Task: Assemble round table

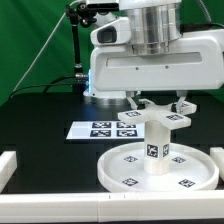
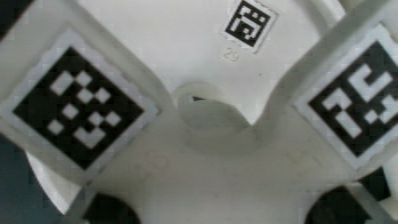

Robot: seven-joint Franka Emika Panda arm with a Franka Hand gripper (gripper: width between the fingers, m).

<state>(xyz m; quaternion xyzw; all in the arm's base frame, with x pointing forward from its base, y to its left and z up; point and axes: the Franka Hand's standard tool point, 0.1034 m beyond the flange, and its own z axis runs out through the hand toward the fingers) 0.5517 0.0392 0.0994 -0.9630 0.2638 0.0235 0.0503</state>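
The robot's gripper should open now, because the cross-shaped base sits squarely on top of the short thick leg in the exterior view.
The large round disc [image 1: 122,168] lies flat at the front of the exterior view's right, tags on its face. The short thick leg [image 1: 155,152] stands upright in its middle. The cross-shaped base [image 1: 160,119] sits on top of the leg. My gripper [image 1: 161,106] comes straight down on the base, a finger on each side, shut on it. In the wrist view the base [image 2: 214,150] fills the frame, with large tags on two arms and a rounded notch between them. My gripper [image 2: 217,208] holds its near edge; the dark fingertips [image 2: 111,210] show at the frame's corners.
The marker board [image 1: 105,129] lies flat behind the disc, toward the exterior view's left. White border blocks run along the exterior view's left [image 1: 8,165] and front [image 1: 60,210]. A black pole [image 1: 78,50] and cables stand at the back.
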